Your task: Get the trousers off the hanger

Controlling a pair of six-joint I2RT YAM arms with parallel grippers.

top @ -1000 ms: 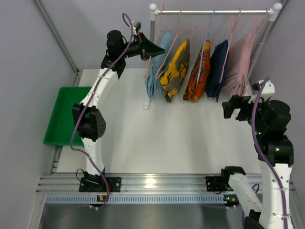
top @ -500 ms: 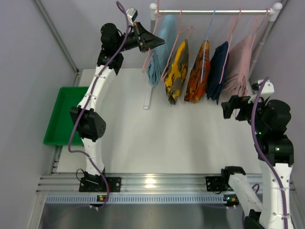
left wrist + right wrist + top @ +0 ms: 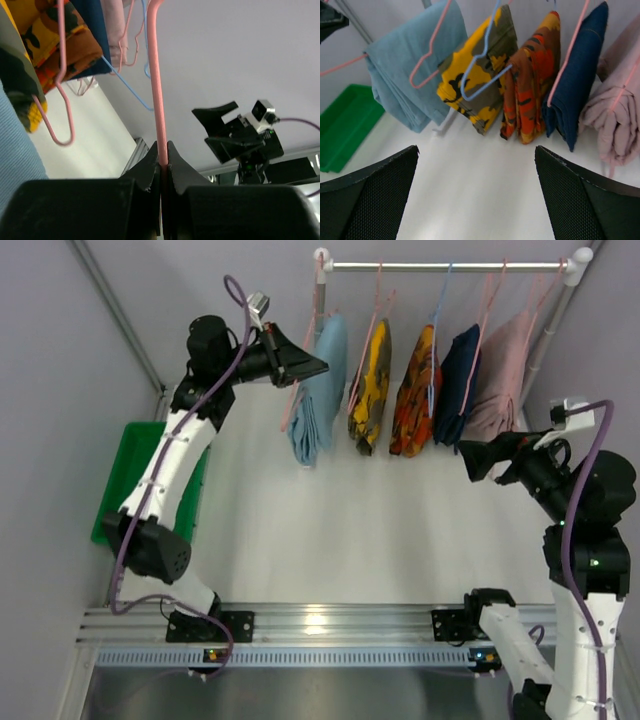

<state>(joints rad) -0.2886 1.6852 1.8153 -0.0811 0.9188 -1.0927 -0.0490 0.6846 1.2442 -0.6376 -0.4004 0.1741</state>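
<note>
The light blue trousers should stay free to remove, so my right gripper needs to reach the pink hanger and grab its wire near the hook.
The light blue trousers hang folded over a pink hanger at the left end of the rail. My left gripper is shut on that hanger's wire, just left of the cloth. I cannot tell whether the hook still rests on the rail. The yellow trousers with black blotches hang next to them on the right. My right gripper is open and empty, in front of the rack's right part. The right wrist view shows both pairs, light blue and yellow, beyond its fingers.
An orange-red patterned pair, a navy pair and a pale pink cloth hang further right. A green bin sits at the table's left edge. The rack's left post stands beside my left gripper.
My left gripper has moved forward and left, toward the near side, with the pink hanger, and the light blue trousers now hang apart from the yellow pair. My right wrist has turned toward the rack.
</note>
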